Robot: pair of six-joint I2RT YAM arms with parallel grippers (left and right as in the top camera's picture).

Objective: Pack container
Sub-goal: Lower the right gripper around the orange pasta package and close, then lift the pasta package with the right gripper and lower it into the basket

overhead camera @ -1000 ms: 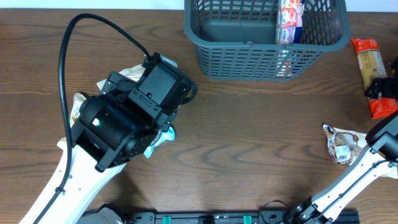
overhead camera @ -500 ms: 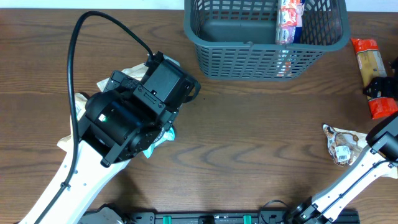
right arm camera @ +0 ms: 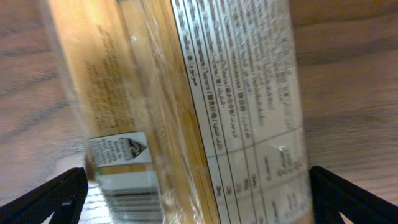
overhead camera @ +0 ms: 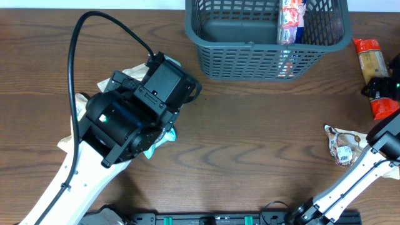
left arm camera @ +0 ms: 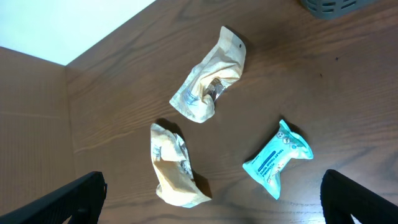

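The packet's two long edges are between both fingers, so the robot's right gripper needs to close. Closing now would hold the long packet's middle [right arm camera: 201, 173].
The dark grey-blue slotted container [overhead camera: 250, 45] stands at the table's far middle, with a red and white packet [overhead camera: 290, 19] upright inside. My left gripper [left arm camera: 214, 205] hangs open high above two crumpled cream packets [left arm camera: 208, 84] [left arm camera: 174, 168] and a teal packet [left arm camera: 277, 158]. My right gripper [right arm camera: 199, 196] is open and low over a long orange-red packet [overhead camera: 372, 62] at the far right. In the right wrist view this long packet [right arm camera: 186, 106] fills the space between the two spread fingers.
A crumpled brown and white packet [overhead camera: 342, 145] lies near the right arm's link. The left arm's body and black cable [overhead camera: 72, 56] cover the left packets from above. The container's corner [left arm camera: 333, 6] shows at the left wrist view's top right.
The left arm shifted slightly towards the far right, then held still. The right gripper moved a little over the long packet. Both grippers stayed open.
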